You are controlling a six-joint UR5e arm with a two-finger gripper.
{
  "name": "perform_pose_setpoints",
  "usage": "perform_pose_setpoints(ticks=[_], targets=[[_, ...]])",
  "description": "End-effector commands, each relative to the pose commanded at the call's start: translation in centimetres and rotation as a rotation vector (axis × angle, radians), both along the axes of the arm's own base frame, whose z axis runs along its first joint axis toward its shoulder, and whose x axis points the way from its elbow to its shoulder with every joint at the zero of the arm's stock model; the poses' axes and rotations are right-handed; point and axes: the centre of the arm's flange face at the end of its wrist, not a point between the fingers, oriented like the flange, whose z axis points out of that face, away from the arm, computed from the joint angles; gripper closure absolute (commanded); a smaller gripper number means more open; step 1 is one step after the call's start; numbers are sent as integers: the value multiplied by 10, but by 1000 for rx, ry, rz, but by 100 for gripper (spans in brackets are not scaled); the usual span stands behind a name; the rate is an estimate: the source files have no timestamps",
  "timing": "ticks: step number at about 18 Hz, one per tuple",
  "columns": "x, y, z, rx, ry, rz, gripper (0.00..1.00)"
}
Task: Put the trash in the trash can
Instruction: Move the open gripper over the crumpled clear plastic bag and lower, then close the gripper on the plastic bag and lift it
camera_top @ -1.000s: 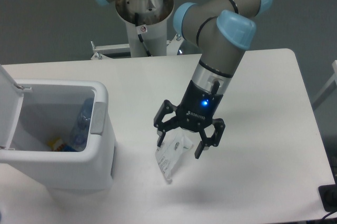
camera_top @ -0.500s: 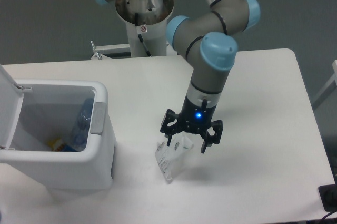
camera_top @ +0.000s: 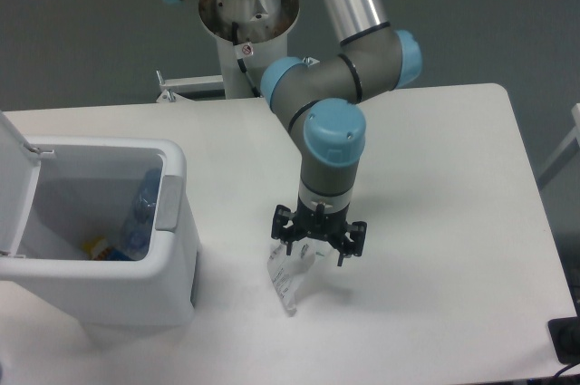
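I will next pick up the wrapper by its upper end point(camera_top: 310, 249) with my gripper. Then I will drop the crumpled plastic wrapper into the white trash can.
The crumpled whitish plastic wrapper point(camera_top: 292, 273) lies on the white table, right of the trash can. My gripper point(camera_top: 314, 249) points straight down over the wrapper's upper end, jaws open, fingertips still well above the table. The white trash can point(camera_top: 100, 290) stands at the left with its lid point(camera_top: 14, 177) swung open. The clear crushed water bottle point(camera_top: 139, 217) with its blue cap leans inside the can against the right wall.
The grey recessed panel point(camera_top: 169, 203) sits on the can's right rim. Some yellow and blue litter point(camera_top: 98, 247) lies on the can's bottom. The robot's base column point(camera_top: 245, 23) stands at the table's far edge. The white table point(camera_top: 453, 222) stretches to the right.
My gripper has come down and a little left, turning to point straight down over the wrapper's upper end. The arm's wrist has swung over it. The wrapper and bottle have not moved.
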Motion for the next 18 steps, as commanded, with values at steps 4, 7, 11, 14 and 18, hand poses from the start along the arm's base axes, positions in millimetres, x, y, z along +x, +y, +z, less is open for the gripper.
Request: perform_pose_setpoints(ticks=[4,7,11,14,18], targets=[[3,-1,-8,-13,-11,-1,42],[8,0,-13,-48,7,-10,54],[9,0,-14,-62,12,-12,80],[7,3,-7,-49,25,-11,100],[8,8,17,-19,52,-18,100]])
